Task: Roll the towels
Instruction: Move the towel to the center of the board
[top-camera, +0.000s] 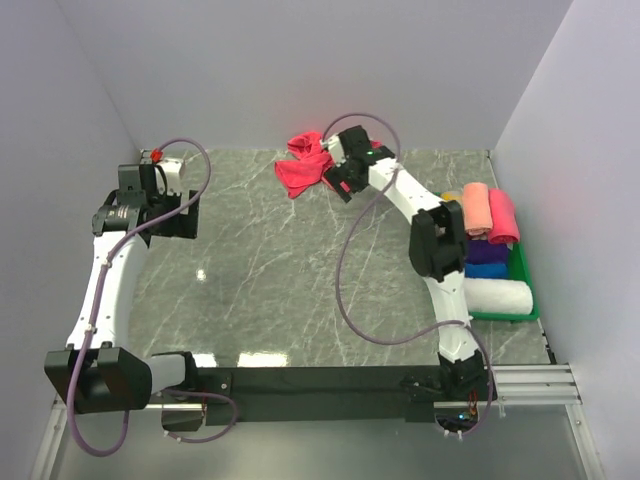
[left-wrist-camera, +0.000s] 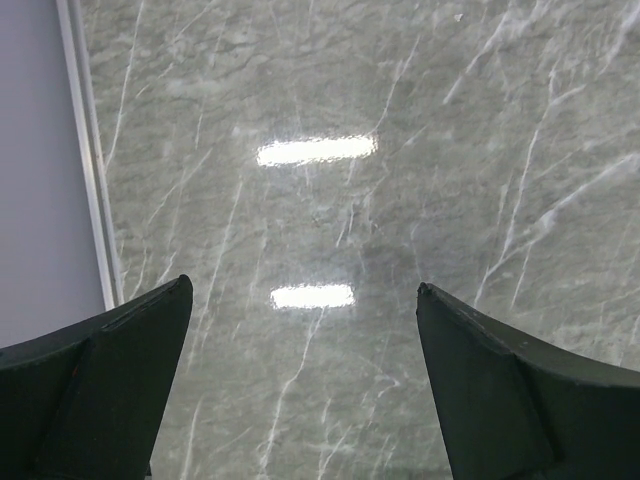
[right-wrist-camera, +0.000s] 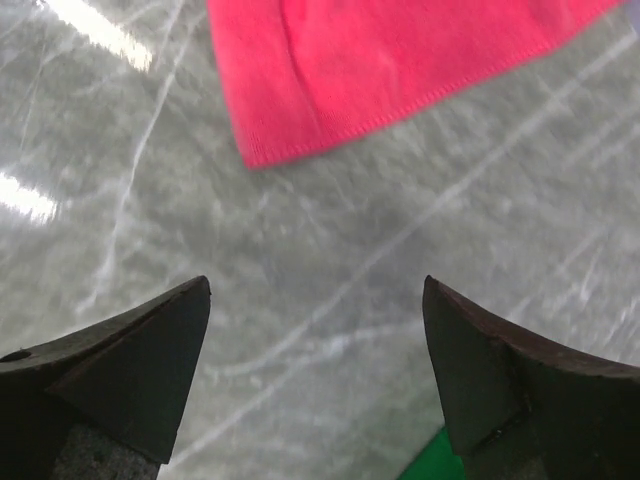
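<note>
My right gripper grabs the crimson-red towel by its hemmed corner (top-camera: 346, 188) (right-wrist-camera: 256, 154) next, leaving the rest free to spread out for rolling.
A crimson-red towel (top-camera: 303, 166) lies crumpled at the back middle of the marble table. Its hemmed edge fills the top of the right wrist view (right-wrist-camera: 400, 70). My right gripper (top-camera: 338, 182) hovers just to the right of the towel, open and empty (right-wrist-camera: 315, 285), with bare table between its fingertips. My left gripper (top-camera: 170, 215) is at the far left of the table, well apart from the towel. It is open and empty over bare marble (left-wrist-camera: 303, 285). Rolled salmon (top-camera: 476, 208), pink (top-camera: 503, 215), blue (top-camera: 487, 262) and white (top-camera: 497, 296) towels lie in a tray.
The green tray (top-camera: 527, 300) stands at the right edge of the table. A green patch (right-wrist-camera: 432, 465) shows at the bottom of the right wrist view. White walls enclose the table on the left, back and right. The table's left rim (left-wrist-camera: 88, 150) runs by the left gripper.
</note>
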